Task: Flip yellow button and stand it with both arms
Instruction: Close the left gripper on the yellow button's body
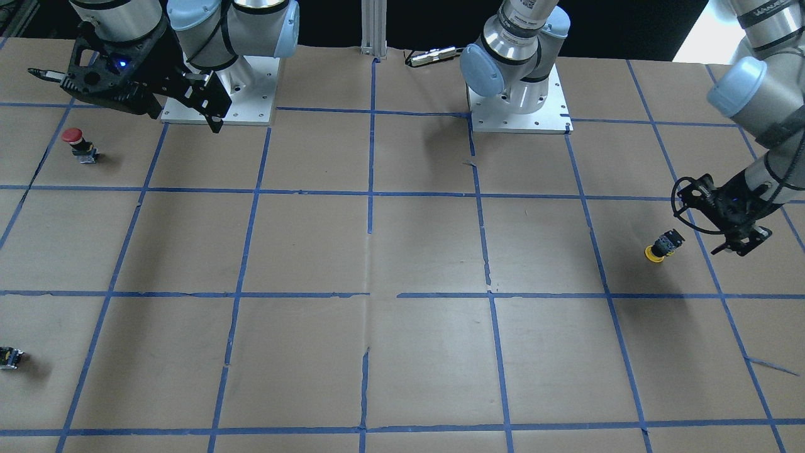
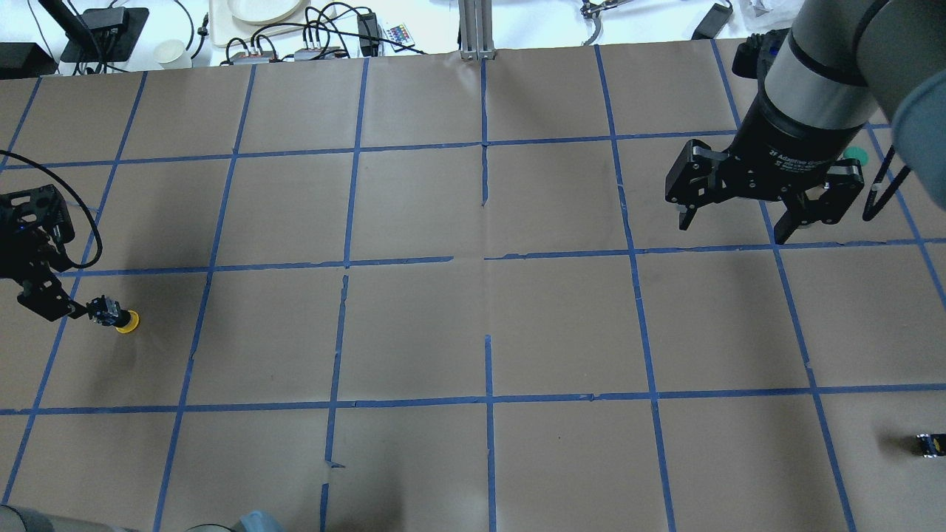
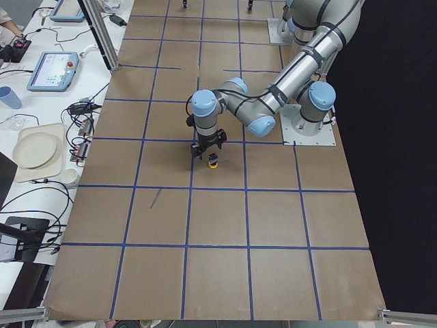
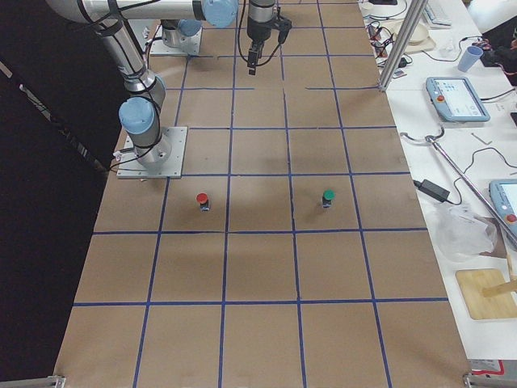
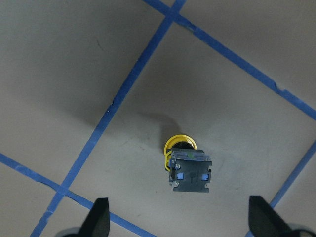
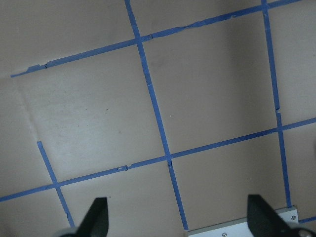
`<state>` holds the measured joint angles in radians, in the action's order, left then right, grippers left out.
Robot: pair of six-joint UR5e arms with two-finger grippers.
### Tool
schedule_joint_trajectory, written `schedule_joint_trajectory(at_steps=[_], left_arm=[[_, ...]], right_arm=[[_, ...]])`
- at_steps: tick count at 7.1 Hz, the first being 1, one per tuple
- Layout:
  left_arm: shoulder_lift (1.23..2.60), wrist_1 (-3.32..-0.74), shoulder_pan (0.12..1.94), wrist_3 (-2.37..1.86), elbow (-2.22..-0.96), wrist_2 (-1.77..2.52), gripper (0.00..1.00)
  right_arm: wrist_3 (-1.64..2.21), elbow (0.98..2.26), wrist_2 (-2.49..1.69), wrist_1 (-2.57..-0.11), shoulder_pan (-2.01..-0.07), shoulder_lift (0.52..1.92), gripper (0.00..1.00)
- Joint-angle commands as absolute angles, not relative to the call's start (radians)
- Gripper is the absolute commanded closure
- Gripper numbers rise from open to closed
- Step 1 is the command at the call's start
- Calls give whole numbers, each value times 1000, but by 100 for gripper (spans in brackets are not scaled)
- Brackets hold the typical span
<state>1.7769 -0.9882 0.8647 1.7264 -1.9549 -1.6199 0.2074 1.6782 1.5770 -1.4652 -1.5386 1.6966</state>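
The button's yellow cap [image 1: 651, 255] will stay free to flip upright, as the robot's left gripper will grab the black-and-grey body [image 1: 669, 241].
The yellow button [image 1: 661, 246] rests on the brown paper at the robot's far left, cap down and black-grey body tilted up. It also shows in the overhead view [image 2: 120, 318] and the exterior left view [image 3: 213, 162]. In the left wrist view the button [image 5: 189, 170] lies ahead of the two fingertips, with its body's underside toward the camera. My left gripper [image 5: 180, 220] [image 1: 742, 242] [image 2: 77, 307] is open, low over the table and close beside the button. My right gripper [image 2: 733, 225] is open and empty, held high over the table's right part [image 1: 126, 100] [image 6: 180, 220].
A red-capped button [image 1: 75, 141] stands near the right arm's base plate [image 1: 251, 94]. A green-capped button [image 4: 327, 196] stands farther out, partly behind the right gripper in the overhead view.
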Motion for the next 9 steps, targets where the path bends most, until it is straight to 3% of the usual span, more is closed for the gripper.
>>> schedule_joint_trajectory(at_steps=[1, 9], left_arm=[[1773, -862, 838, 1796, -2048, -1612, 1], [1792, -902, 824, 1770, -2043, -1551, 10]], right_arm=[[204, 1678, 1577, -1465, -1539, 1697, 0], [202, 1678, 1578, -1474, -1539, 1697, 0]])
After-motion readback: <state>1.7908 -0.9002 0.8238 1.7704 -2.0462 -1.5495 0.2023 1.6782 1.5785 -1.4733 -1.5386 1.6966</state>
